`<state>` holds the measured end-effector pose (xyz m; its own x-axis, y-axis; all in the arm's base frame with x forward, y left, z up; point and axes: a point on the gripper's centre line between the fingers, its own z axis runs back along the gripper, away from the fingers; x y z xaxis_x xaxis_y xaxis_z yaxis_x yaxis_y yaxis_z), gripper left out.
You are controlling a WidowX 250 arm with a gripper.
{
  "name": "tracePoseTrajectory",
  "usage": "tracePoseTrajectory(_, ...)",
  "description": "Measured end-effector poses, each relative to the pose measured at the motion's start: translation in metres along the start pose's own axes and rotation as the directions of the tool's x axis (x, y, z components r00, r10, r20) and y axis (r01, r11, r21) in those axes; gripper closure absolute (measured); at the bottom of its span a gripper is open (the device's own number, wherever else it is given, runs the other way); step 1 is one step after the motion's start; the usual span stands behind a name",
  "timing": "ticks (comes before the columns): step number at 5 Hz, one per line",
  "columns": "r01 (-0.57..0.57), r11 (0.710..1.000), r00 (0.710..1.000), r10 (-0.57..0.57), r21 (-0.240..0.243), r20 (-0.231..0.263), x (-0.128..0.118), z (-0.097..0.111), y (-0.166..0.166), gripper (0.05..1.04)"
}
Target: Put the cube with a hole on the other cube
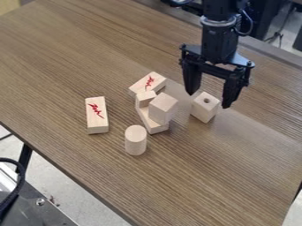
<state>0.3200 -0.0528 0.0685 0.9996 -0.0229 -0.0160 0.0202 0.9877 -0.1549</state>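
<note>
I should next use my gripper to grab the upright sides of the cube with a hole [204, 110], so I can stack it on the other cube.
The black gripper [207, 100] hangs over the right part of the table, open, one finger on each side of the wooden cube with a hole [204, 110]. That cube stands on the table with the hole in its top face; whether the fingers touch it I cannot tell. To its left, a plain wooden cube [162, 108] sits among the stacked blocks, apart from the holed cube. Its lower part is beside a light wooden piece lying on the table.
A small block [145, 98] and a long piece [152, 126] adjoin the plain cube. Behind lies a block with a red mark [141, 85]; another marked block [96, 115] is at the left. A cylinder [135, 140] stands in front. The wooden table [200, 176] extends toward the front right.
</note>
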Motion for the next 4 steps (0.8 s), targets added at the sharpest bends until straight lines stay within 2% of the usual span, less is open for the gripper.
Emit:
tracePoseTrajectory(1,0.0,0.999,1.0,0.001,0.035,-0.026,0.001,-0.004,0.005,0.085)
tracePoseTrajectory(2,-0.001,0.999,0.999,0.004,0.05,-0.046,0.002,-0.012,0.008,0.085)
tracePoseTrajectory(4,-0.007,0.999,0.998,0.009,0.038,-0.056,0.004,-0.026,0.0,0.085)
